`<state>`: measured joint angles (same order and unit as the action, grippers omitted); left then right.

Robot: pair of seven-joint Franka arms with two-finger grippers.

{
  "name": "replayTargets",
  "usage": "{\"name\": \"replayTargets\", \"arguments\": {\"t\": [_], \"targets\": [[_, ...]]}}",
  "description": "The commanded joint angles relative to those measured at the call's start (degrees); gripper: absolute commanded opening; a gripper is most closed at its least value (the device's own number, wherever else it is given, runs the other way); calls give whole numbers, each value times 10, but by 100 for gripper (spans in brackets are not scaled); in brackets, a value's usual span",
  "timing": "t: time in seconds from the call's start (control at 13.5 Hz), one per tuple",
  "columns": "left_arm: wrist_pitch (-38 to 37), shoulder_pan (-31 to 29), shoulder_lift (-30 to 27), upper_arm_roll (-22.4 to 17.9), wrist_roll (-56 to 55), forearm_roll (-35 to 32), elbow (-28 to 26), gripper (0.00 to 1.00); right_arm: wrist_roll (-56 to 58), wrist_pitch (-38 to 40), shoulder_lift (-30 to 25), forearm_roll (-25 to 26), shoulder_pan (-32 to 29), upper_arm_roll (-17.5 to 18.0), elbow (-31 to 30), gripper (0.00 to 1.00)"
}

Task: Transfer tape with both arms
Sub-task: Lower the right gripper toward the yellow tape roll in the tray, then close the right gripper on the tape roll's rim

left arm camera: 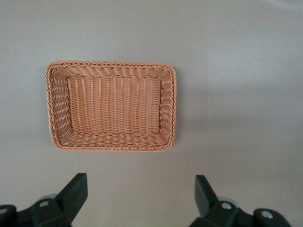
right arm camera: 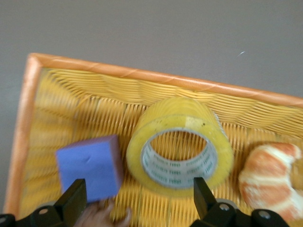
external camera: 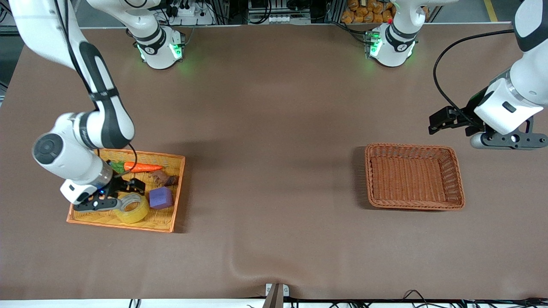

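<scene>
The tape roll should go toward the brown wicker basket point(external camera: 411, 147) next, so the robot's right gripper needs to grab it by its ring side point(external camera: 140, 212).
The tape point(external camera: 136, 211), a translucent yellow roll with a pale core, lies in the yellow woven tray point(external camera: 122, 225) at the right arm's end of the table, beside a purple cube point(external camera: 161, 197). My right gripper point(external camera: 128, 187) is low over the tray, open and empty. In the right wrist view the tape point(right arm camera: 176, 111) lies just ahead of the right gripper point(right arm camera: 138, 191), nearer one fingertip, and nothing is between the jaws. My left gripper point(external camera: 441, 120) waits open and empty over bare table beside the brown wicker basket point(external camera: 411, 147). It also shows in the left wrist view point(left arm camera: 139, 189).
The tray also holds a toy carrot point(external camera: 143, 167), a small brown toy point(external camera: 166, 179) and a toy point(right arm camera: 270, 182) croissant. The cube point(right arm camera: 90, 165) sits close to the tape. The tray's rim point(right arm camera: 142, 74) is raised. The brown basket point(left arm camera: 111, 64) holds nothing.
</scene>
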<state>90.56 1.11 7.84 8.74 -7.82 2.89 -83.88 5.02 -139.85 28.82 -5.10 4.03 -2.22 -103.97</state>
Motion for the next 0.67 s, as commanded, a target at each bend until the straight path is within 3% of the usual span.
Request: {"name": "replayTargets", "arguments": {"t": [0.0,0.22,0.59], "targets": [[-10,-1,12,2,-1,11,14,100,3,-9,26,-73,-14,0,18,100],[-2,3,23,2,-1,11,14,100,1,-11,46,-82,-21,1,25,100],[-2,3,26,2,-4,12,14,100,0,-11,55,-126,-18,0,26,50]]}}
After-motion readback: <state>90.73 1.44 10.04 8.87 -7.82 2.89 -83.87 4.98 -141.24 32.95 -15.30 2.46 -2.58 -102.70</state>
